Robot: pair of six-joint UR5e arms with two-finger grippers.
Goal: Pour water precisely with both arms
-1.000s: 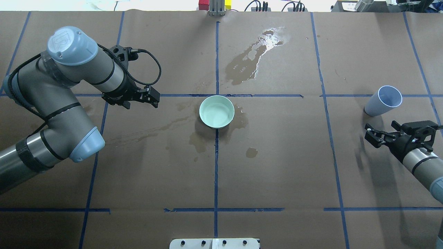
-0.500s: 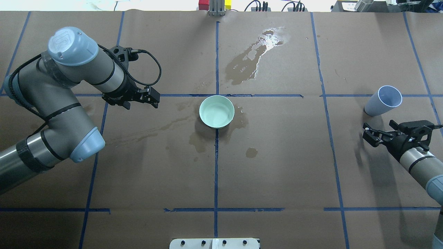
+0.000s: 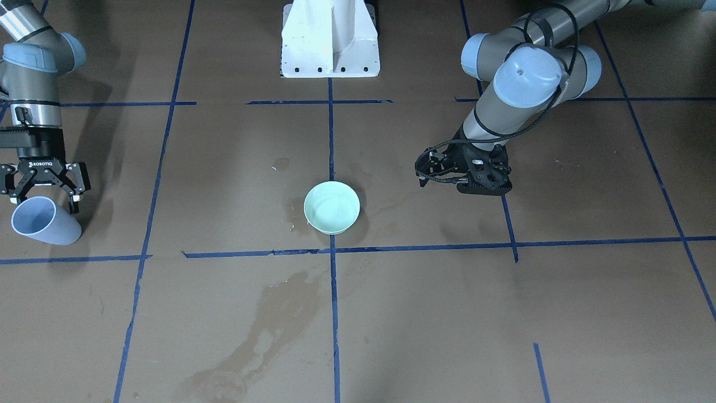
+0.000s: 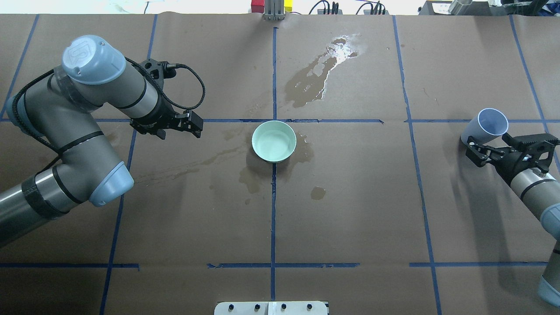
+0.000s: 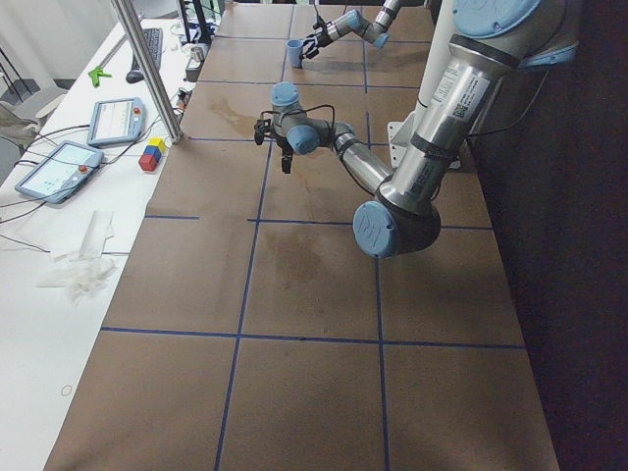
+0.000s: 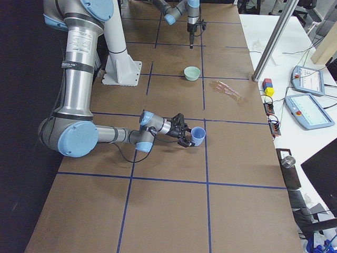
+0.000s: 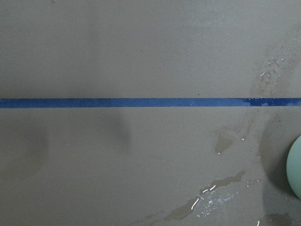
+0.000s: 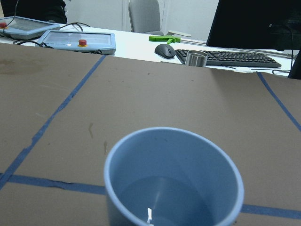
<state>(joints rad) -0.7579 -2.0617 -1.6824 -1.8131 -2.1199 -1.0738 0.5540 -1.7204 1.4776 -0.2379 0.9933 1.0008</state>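
Observation:
The pale blue cup needs its rim free for pouring, so the robot's right gripper should grab it by its lower body next.
A pale blue cup (image 4: 485,127) stands upright at the table's right end, also seen in the front view (image 3: 42,224). The right wrist view shows the cup (image 8: 171,188) up close, with clear water (image 8: 160,205) low inside. My right gripper (image 4: 490,143) is open, with a finger on either side of the cup's upper body (image 3: 43,200). A mint green bowl (image 4: 274,141) sits at the table's centre, with faint glints of water inside. My left gripper (image 4: 194,124) points down, open and empty, left of the bowl (image 7: 297,167).
A wet puddle (image 4: 321,76) lies beyond the bowl, and damp stains (image 4: 258,175) spread around and left of it. The white pedestal (image 3: 330,39) stands at the robot's side. Blue tape lines (image 4: 273,218) grid the brown paper. A metal can (image 8: 196,58) stands off the table.
My right gripper has moved forward to the cup, and its open fingers now flank it. The left arm has barely moved.

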